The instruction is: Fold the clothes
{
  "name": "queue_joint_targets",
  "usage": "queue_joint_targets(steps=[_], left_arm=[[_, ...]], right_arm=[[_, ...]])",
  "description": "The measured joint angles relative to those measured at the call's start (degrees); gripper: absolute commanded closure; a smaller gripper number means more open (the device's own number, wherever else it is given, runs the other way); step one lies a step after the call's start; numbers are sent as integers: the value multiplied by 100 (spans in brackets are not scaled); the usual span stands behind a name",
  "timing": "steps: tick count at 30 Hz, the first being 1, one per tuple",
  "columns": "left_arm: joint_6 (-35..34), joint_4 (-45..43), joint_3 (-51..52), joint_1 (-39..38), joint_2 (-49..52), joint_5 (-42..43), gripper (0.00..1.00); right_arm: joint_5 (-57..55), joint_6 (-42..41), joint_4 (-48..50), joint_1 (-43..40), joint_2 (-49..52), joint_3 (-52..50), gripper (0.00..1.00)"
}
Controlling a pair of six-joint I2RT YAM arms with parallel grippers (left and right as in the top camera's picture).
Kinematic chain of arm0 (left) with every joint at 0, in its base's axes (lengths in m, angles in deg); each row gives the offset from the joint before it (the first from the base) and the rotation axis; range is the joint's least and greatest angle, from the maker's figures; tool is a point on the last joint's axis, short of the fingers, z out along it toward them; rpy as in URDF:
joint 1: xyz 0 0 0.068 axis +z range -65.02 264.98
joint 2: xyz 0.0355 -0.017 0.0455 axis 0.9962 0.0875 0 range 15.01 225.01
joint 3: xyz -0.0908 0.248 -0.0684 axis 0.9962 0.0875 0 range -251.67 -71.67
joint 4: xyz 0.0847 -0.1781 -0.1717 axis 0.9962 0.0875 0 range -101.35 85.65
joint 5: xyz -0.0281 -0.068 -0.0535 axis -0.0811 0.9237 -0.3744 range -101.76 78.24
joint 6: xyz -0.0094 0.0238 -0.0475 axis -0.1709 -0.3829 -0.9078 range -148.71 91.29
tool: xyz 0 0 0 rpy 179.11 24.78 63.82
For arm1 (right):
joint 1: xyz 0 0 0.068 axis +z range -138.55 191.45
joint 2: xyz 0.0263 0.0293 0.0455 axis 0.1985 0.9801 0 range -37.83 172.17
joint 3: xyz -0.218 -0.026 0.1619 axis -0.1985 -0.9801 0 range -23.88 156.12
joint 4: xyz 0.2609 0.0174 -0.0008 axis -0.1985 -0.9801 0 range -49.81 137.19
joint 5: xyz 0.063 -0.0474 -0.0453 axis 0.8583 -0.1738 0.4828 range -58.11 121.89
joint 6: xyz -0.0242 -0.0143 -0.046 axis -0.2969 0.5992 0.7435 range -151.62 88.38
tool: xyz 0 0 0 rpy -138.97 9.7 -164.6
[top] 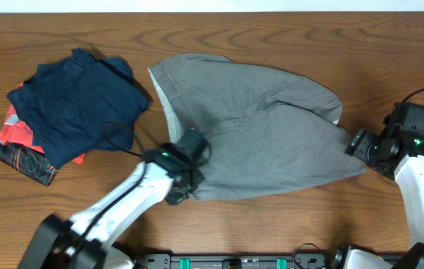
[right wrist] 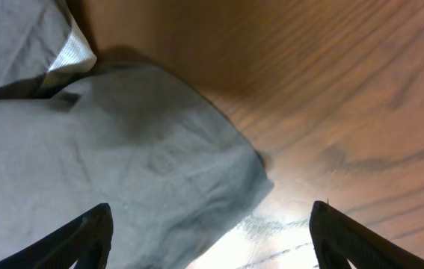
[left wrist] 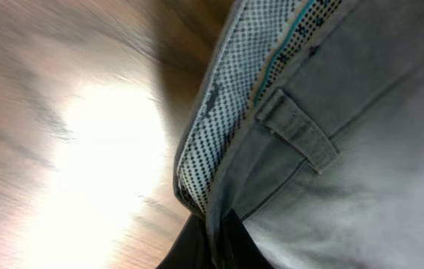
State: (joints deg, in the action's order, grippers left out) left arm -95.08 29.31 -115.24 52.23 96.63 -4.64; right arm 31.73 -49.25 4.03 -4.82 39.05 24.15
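Observation:
The grey shorts need to be stretched for folding. My right gripper will next grab the grey shorts' near leg hem corner [top: 361, 170] [right wrist: 260, 187], opposite the pinched waistband.
The grey shorts [top: 260, 131] lie spread across the middle of the wooden table, mesh-lined waistband [top: 165, 101] at the left, leg hems at the right. My left gripper [top: 184, 187] is shut on the waistband's near corner; the left wrist view shows the dotted lining [left wrist: 219, 127] and a belt loop [left wrist: 297, 134] lying free beyond the fingertips [left wrist: 215, 243]. My right gripper [top: 357, 143] is open at the shorts' right leg hem; in the right wrist view its fingers [right wrist: 212, 235] straddle the hem corner [right wrist: 197, 179] without gripping it.
A folded navy blue garment [top: 77, 101] lies on a red-and-black patterned garment [top: 21, 146] at the table's left. Bare wood [top: 391, 67] surrounds the shorts to the right and behind.

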Motion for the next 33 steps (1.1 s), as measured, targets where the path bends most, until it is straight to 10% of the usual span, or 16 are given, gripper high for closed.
queue_joint_targets(steps=[16,23,33], left_arm=[[671,590,0,199,-363,0,94],[817,623,0,201,-363,0,94],[1744,763,-164,203,-391,-2,94]], right_arm=[[260,-907,977,0,22,-1635,24],[315,-1027,1478,0,33,-1749,98],[352,-1040,1062,-17,-24,-1604,99]])
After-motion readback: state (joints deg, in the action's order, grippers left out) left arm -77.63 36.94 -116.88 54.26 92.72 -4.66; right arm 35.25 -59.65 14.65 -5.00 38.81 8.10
